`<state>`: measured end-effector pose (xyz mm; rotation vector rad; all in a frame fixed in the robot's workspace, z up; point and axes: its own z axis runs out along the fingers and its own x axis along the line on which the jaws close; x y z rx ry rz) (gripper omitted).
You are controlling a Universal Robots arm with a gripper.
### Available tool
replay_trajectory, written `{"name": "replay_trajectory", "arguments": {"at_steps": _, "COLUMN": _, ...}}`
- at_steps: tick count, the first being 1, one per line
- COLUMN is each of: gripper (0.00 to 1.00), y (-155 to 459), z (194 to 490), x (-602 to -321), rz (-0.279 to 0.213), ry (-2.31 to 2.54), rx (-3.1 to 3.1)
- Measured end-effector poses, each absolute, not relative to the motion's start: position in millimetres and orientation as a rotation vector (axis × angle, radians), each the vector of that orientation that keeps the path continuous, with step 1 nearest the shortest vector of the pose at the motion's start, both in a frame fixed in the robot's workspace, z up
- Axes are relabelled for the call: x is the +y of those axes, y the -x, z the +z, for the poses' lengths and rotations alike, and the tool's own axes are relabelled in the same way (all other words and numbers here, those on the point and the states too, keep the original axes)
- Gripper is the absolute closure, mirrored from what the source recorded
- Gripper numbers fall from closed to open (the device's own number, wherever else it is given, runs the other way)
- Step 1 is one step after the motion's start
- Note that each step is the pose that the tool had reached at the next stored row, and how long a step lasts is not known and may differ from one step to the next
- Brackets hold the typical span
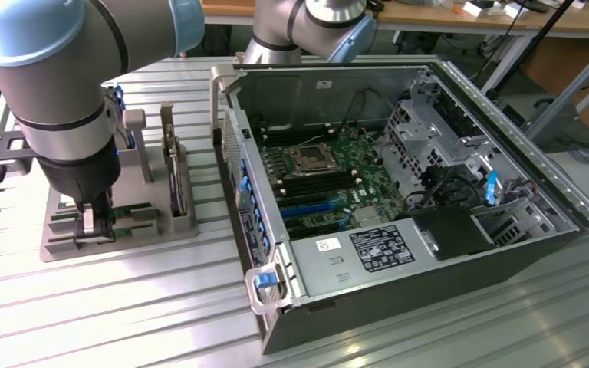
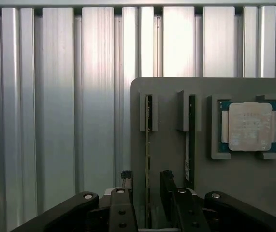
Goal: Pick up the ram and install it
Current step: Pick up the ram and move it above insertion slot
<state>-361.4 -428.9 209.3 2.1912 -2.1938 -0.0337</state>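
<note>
The gripper grabs the ram by the middle of its upper edge (image 2: 148,177) next, because the grey holder's posts hold both ends of the ram (image 2: 149,140).
The ram (image 2: 149,140) stands on edge in a slot of the grey holder (image 2: 169,154), seen as a thin dark-green strip. My gripper (image 2: 147,181) is open and straddles the stick's near end, with one black fingertip (image 2: 126,178) on each side and small gaps between them and the board. In the exterior view the gripper (image 1: 95,226) points straight down into the grey holder (image 1: 64,245) at the exterior view's left, beside the open computer case (image 1: 397,253).
A second thin board (image 2: 191,140) stands in the neighbouring slot, and a processor chip (image 2: 250,126) lies in a recess further along. The case's motherboard (image 1: 325,180) is exposed. Everything rests on a ribbed aluminium table (image 1: 120,314).
</note>
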Motion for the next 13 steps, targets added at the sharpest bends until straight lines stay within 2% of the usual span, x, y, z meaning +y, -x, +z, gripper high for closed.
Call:
{"name": "replay_trajectory", "arguments": {"at_steps": 9, "gripper": 0.65, "y": 361.4, "z": 208.7, "x": -428.9, "rz": -0.034, "ry": -2.191, "rx": -2.194}}
{"name": "replay_trajectory", "arguments": {"at_steps": 11, "gripper": 0.88, "y": 361.4, "z": 208.7, "x": -428.8, "rz": -0.034, "ry": -2.191, "rx": -2.194}}
{"name": "replay_trajectory", "arguments": {"at_steps": 13, "gripper": 0.88, "y": 361.4, "z": 208.7, "x": -428.9, "rz": -0.034, "ry": -2.191, "rx": -2.194}}
